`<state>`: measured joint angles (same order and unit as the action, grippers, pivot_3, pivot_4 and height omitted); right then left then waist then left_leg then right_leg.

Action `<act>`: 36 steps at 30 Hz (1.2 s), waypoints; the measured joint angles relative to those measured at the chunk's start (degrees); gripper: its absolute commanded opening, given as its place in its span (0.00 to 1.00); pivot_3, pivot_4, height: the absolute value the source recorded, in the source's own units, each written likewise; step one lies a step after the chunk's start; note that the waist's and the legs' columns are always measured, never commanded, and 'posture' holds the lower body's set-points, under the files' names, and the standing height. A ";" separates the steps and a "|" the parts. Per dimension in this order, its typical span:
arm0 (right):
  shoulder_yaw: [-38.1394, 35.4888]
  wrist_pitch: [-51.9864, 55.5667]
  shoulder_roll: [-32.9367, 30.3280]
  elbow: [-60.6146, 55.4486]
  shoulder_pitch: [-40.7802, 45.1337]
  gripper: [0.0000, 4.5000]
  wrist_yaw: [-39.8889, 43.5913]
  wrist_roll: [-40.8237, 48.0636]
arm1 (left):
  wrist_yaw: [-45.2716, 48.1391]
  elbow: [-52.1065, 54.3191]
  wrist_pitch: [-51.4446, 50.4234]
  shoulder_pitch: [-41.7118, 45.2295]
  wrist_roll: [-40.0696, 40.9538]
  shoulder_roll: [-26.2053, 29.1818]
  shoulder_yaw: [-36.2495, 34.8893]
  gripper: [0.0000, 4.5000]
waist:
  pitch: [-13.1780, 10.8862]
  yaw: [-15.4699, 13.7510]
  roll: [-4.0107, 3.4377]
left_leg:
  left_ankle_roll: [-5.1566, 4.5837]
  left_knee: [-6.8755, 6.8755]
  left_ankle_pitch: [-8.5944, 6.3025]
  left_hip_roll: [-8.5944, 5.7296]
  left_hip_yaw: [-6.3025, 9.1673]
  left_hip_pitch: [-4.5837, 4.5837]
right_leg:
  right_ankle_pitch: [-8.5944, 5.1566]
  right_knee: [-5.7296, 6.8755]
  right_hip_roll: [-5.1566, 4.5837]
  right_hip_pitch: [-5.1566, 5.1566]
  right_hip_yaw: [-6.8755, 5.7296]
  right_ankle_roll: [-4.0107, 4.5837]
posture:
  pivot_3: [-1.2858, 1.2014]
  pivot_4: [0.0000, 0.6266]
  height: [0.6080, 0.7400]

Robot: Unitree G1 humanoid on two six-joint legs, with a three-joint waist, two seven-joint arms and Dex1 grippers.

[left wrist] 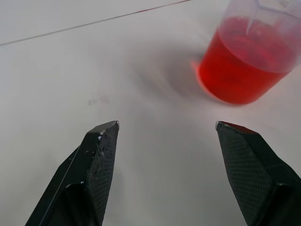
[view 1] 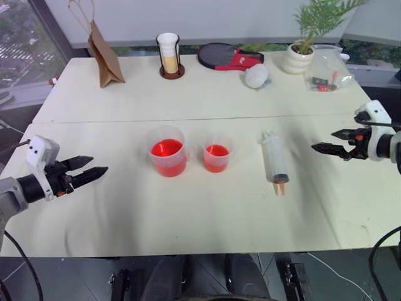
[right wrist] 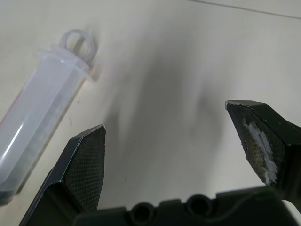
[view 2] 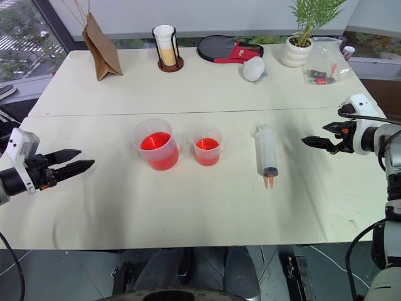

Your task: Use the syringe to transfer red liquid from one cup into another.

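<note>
To use the syringe, which has a ring at its back end and a thin tip in front, my right gripper should next grab the syringe's body [view 1: 275, 157].
The syringe [view 1: 276, 158] lies flat on the table right of centre, its orange tip toward the front edge. The larger spouted cup [view 1: 168, 150] stands left of centre, about half full of red liquid [view 1: 166, 149]. Just to its right is the smaller cup [view 1: 217, 154], also holding red liquid. My left gripper [view 1: 94, 167] hovers open over the table's left side, pointing toward the larger cup [left wrist: 249, 56] and well short of it. My right gripper [view 1: 324, 142] is open at the right, apart from the syringe [right wrist: 42, 117], with nothing between its fingers.
Along the table's back edge stand a brown paper bag [view 1: 105, 58], a tall white cup in a dark holder [view 1: 170, 55], a red-and-black paddle [view 1: 227, 57], a white ball-like object [view 1: 255, 76], a potted plant [view 1: 301, 50] and a clear plastic bag [view 1: 327, 74].
</note>
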<state>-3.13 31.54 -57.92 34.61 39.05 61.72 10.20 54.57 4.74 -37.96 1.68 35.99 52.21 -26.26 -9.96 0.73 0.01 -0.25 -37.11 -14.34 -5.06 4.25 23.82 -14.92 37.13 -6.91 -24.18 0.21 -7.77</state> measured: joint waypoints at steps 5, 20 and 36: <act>0.02 -0.76 0.31 1.89 0.65 1.00 -0.61 -0.58 | 0.21 -1.17 1.10 1.11 -0.44 0.01 0.01 1.00 | 0.00 0.07 0.00 | 0.01 0.00 0.00 -0.01 -0.01 0.00 | 0.00 0.00 -0.01 -0.01 0.00 0.00 | 0.52 0.24 0.99; 16.38 42.22 3.15 -6.51 23.38 1.00 6.40 1.92 | 15.64 -2.14 0.58 22.34 0.37 10.25 12.10 1.00 | -0.07 0.24 -0.08 | 0.22 -0.02 0.11 -0.02 -0.05 0.28 | 0.01 -0.04 -0.01 -0.27 -0.02 0.00 | 0.52 0.24 0.99; 26.63 47.49 17.28 8.91 28.67 0.80 -2.96 -1.53 | 9.81 11.43 -0.37 24.06 1.98 0.40 17.01 1.00 | 0.01 0.40 0.12 | 0.30 -0.14 0.18 -0.01 0.01 0.43 | 0.02 0.06 0.05 -0.37 -0.04 -0.01 | 0.52 0.24 0.99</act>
<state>23.50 79.03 -40.64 43.53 67.72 58.76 8.67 64.38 16.17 -38.33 25.74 37.96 52.61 -9.25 -9.94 1.13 0.13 0.05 -37.25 -14.16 -5.08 4.26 24.25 -14.90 37.19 -6.86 -24.55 0.17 -7.79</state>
